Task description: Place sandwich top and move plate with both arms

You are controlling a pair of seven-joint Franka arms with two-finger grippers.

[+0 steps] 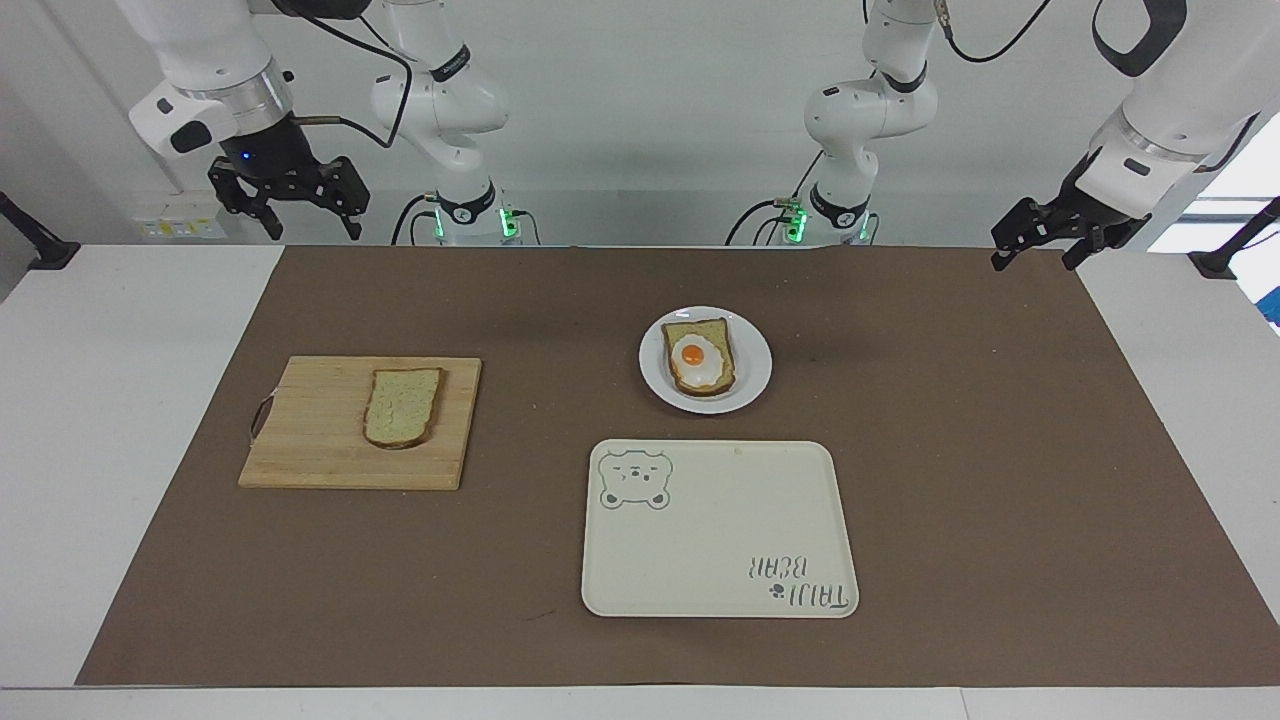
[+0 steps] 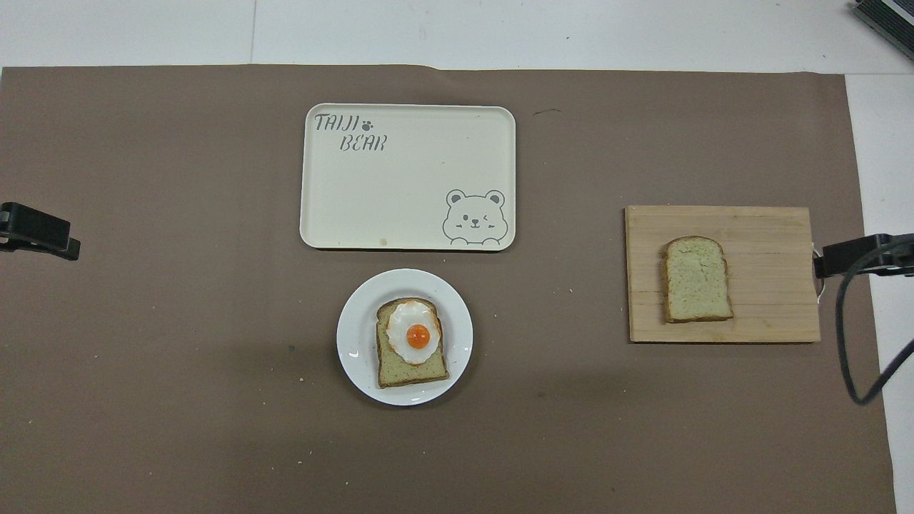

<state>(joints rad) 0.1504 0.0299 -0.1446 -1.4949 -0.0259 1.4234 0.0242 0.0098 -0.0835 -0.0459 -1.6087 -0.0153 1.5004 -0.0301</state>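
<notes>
My right gripper is to pinch the sandwich top next by its thin crust edge (image 2: 727, 275), since its broad side (image 2: 696, 279) is up and too wide for the fingers.
The sandwich top (image 1: 403, 406), a plain bread slice, lies on a wooden cutting board (image 1: 310, 430) toward the right arm's end; it also shows in the overhead view (image 2: 696, 278). The white plate (image 1: 755, 362) holds a bread slice with a fried egg (image 1: 698, 356) at mid-table; the plate shows in the overhead view too (image 2: 353, 335). My right gripper (image 1: 312, 225) is open and empty, raised over the mat's edge at its own end, beside the board's handle. My left gripper (image 1: 1032, 262) is open and empty, raised over the middle of the mat's edge at its own end.
A cream rectangular tray with a bear print (image 1: 720, 530) lies farther from the robots than the plate, with nothing on it. A brown mat (image 1: 1000, 450) covers most of the table. Two smaller white arms with green lights (image 1: 460, 110) stand at the robots' side.
</notes>
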